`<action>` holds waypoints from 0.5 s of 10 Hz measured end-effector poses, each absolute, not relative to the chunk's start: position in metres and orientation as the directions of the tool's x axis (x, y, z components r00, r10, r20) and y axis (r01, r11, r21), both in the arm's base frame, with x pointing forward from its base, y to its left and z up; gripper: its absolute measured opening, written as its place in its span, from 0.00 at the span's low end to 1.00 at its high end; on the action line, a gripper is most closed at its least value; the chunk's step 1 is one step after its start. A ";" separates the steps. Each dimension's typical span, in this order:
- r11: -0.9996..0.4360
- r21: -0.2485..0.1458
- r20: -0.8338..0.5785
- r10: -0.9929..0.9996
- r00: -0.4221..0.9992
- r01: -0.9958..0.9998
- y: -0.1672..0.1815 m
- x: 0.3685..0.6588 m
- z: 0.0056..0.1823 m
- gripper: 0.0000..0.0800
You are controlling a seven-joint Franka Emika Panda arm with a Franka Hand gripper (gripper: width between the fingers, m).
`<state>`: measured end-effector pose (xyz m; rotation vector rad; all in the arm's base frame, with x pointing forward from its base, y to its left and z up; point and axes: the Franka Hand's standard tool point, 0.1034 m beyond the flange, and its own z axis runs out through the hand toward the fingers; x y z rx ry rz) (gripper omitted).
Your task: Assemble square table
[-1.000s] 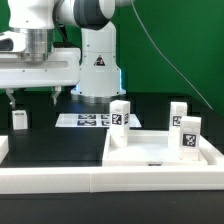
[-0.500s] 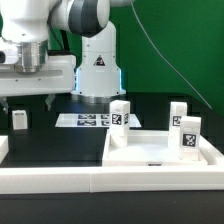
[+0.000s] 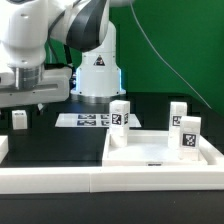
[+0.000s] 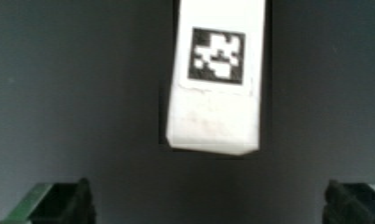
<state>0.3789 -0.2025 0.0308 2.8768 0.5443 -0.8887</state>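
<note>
My gripper needs to move toward the post before it closes on it. My fingers don't reach the leg post's near end (image 4: pixel 212 140), so they would miss the post if I closed now.
The square table top (image 3: pixel 150 152) is a white tray with a raised rim at the exterior view's right. Three white tagged leg posts stand on it: one at the back left (image 3: pixel 120 114), one at the back right (image 3: pixel 178 114), one at the right (image 3: pixel 188 137). A fourth leg post (image 3: pixel 20 120) lies alone on its side on the black table at the exterior view's left. My gripper (image 3: pixel 22 106) hangs just above it, open and empty. In the wrist view that post (image 4: pixel 219 85) lies ahead of the gripper (image 4: pixel 209 205), with both fingertips (image 4: pixel 59 200) spread wide to its sides.
The marker board (image 3: pixel 85 120) lies flat behind the tray, in front of the robot base (image 3: pixel 98 60). A long white border rail (image 3: pixel 60 180) runs along the front, with a short white block (image 3: pixel 3 147) at its left end.
The gripper has moved toward the exterior view's left and down, closer to the lone leg post. The parts have not moved.
</note>
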 end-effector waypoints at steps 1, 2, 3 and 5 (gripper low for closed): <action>-0.938 -0.030 -0.610 0.292 0.737 0.346 -0.199 0.378 0.029 0.81; -0.938 -0.035 -0.649 0.283 0.706 0.344 -0.198 0.378 0.027 0.81; -0.937 -0.033 -0.676 0.277 0.683 0.347 -0.200 0.376 0.025 0.81; -0.944 -0.003 -0.767 0.214 0.605 0.330 -0.210 0.364 0.019 0.81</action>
